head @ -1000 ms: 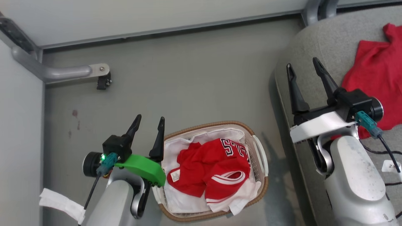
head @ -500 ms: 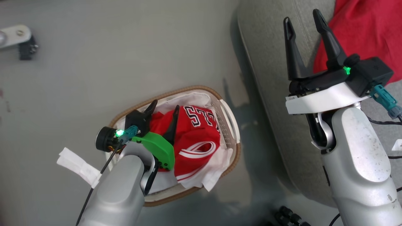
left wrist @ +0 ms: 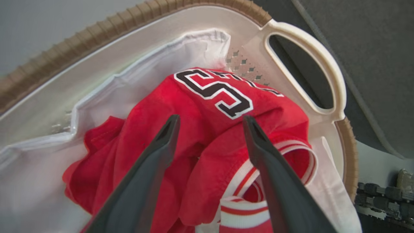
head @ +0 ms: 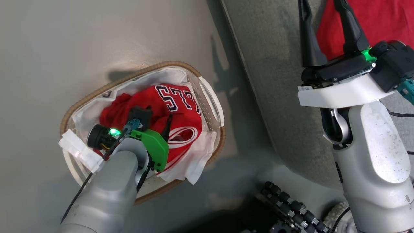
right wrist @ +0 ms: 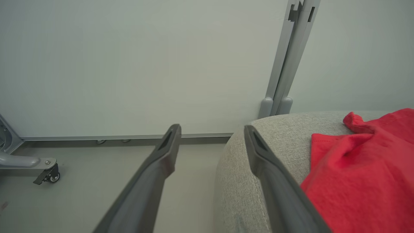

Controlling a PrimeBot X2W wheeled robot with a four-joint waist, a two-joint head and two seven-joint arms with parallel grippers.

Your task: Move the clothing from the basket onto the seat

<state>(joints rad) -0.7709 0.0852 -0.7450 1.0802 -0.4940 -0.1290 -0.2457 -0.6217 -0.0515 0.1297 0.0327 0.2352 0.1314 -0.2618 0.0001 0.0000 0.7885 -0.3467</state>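
The jersey needs to be lifted out of the basket (left wrist: 101, 31), so my left gripper should next grab it by the fold (left wrist: 213, 155) beside its striped trim.
The red jersey (head: 174, 100) with white-navy lettering lies crumpled in the white basket (head: 97, 94) on its white cloth lining (head: 194, 161). My left gripper (head: 158, 113) is down inside the basket, open. In the left wrist view its two fingers straddle a fold of the jersey (left wrist: 207, 97), tips (left wrist: 211, 118) at or just above the cloth, inside the brown rim (left wrist: 81, 45). The plain red T-shirt (head: 381, 19) lies on the grey seat (head: 265, 64). My right gripper (head: 321, 6) hovers open over the seat's edge (right wrist: 258, 139), beside the T-shirt (right wrist: 362, 168), holding nothing (right wrist: 212, 128).
The basket stands on grey floor just left of the seat. Black rollers of the robot's base (head: 291, 204) show at the bottom. In the right wrist view a pale wall panel with a metal post (right wrist: 284, 64) rises behind the seat, and a caster foot (right wrist: 45, 168) stands on the left.
The head camera has tilted down and shifted, so the whole picture moved. My left gripper went from beside the basket down into it over the jersey. The right gripper stays open by the seat.
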